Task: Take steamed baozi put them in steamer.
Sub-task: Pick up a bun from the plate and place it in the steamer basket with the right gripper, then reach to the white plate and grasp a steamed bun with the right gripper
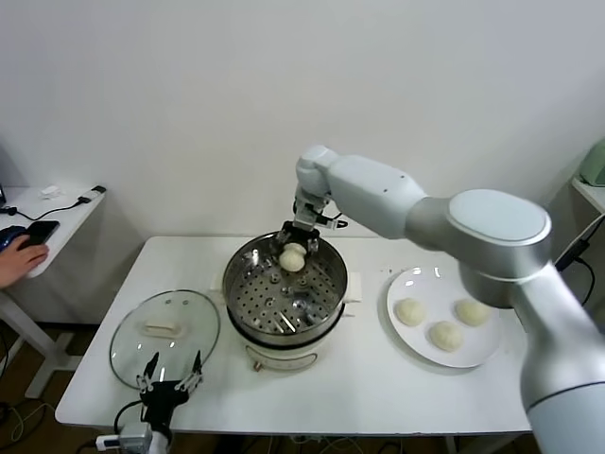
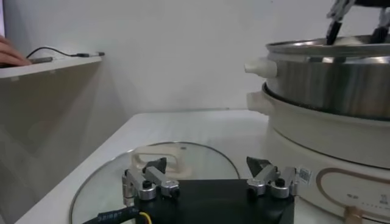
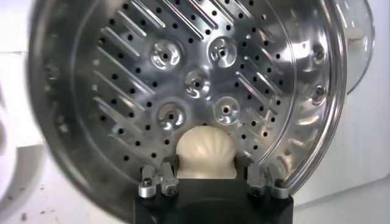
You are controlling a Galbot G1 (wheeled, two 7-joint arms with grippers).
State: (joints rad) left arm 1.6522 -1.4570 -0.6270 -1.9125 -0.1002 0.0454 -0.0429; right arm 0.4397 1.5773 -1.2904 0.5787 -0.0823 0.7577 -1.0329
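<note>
The baozi sits low over the perforated tray, inside the steamer's rim, so it is now time for my right gripper to open.
The steamer point(image 1: 248, 307) is a shiny steel pot with a perforated tray, standing mid-table. My right gripper point(image 1: 294, 248) reaches over its far rim and is shut on one cream-white baozi point(image 1: 292, 257), held low over the tray's far part. In the right wrist view the baozi point(image 3: 205, 152) sits pinched between the fingertips point(image 3: 167, 171) above the tray point(image 3: 183, 79). Three more baozi point(image 1: 409, 311) point(image 1: 445, 335) point(image 1: 472, 311) lie on the white plate point(image 1: 416, 355) to the right. My left gripper point(image 1: 170, 376) is parked open and empty at the table's front left.
The round glass lid point(image 1: 132, 350) lies flat left of the steamer, under my left gripper point(image 2: 207, 178); it also shows in the left wrist view point(image 2: 201, 159). A side table point(image 1: 66, 210) with cables and a person's hand point(image 1: 17, 257) is at the far left.
</note>
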